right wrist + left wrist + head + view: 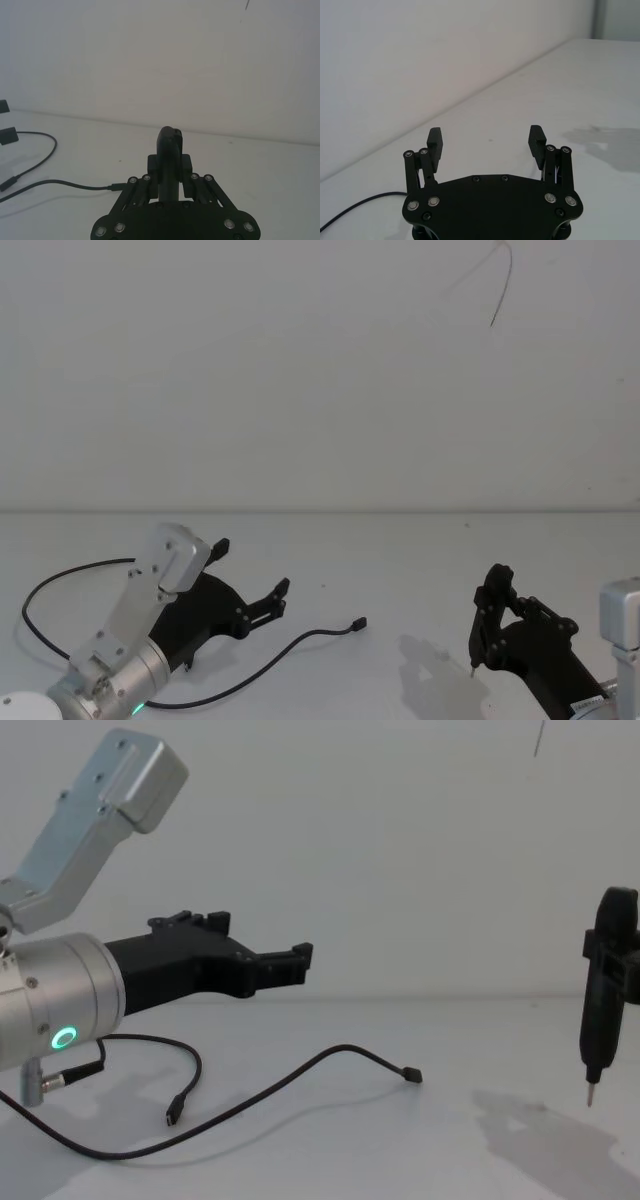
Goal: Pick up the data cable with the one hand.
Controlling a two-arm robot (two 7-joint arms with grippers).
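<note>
The data cable arches up off the table behind its plug while its slack bend lies flat. My left gripper grabs that raised part next.
The data cable is a thin black cord lying loose on the white table. It loops out at the left and ends in a small plug toward the middle. In the chest view the cable curves across the table below my left gripper. My left gripper hovers over the cable's middle, open, with nothing between its fingers. My right gripper stays at the right, shut and apart from the cable. A thin metal tip hangs below it.
A short wire with a silver barrel plug hangs by my left wrist, near its green ring light. The white table ends at a plain white wall. My right arm's shadow lies on the table.
</note>
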